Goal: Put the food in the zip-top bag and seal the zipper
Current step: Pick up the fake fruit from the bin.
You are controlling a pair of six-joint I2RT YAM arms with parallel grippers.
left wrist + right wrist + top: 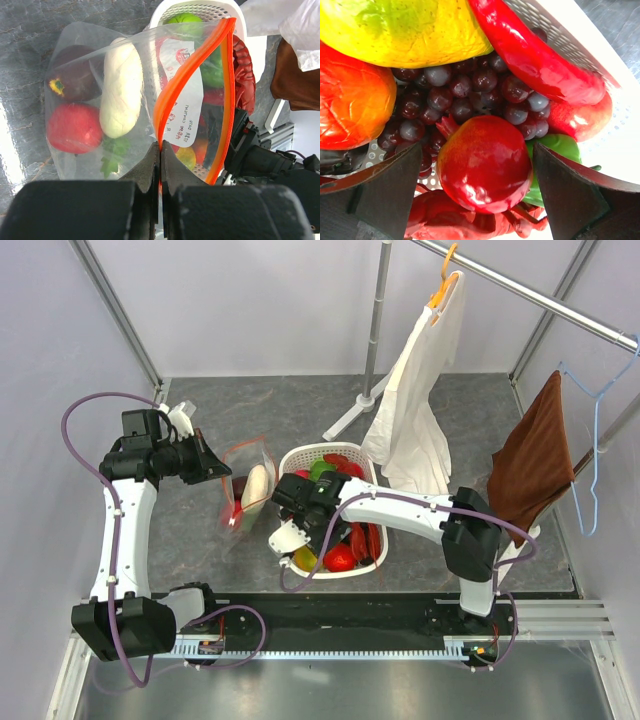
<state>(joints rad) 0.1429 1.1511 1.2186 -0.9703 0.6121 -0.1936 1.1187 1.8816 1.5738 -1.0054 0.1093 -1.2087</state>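
My right gripper will close now, as its fingers are level with the widest part of the round red fruit [485, 162]. Closing now would hold it.
The clear zip-top bag [125, 55] hangs with its mouth open, and my left gripper [161, 145] is shut on its orange zipper [172, 95] at one end. Inside the bag lie a white radish [121, 90], a dark purple bulb [72, 77] and a red fruit [75, 127]. My right gripper [477, 147] is open, down in the white basket [372, 475], with a finger on each side of a round red fruit [485, 162], apart from it. Around that fruit lie grapes [460, 95], a yellow piece [400, 30], a red lobster [450, 220] and a green pepper [560, 150].
A long red toy chili [535, 55] and an orange-red fruit [350, 100] also lie in the basket. A white shirt [415, 420] and a brown towel [535, 460] hang from a rack at the back right, its pole [375, 320] behind the basket.
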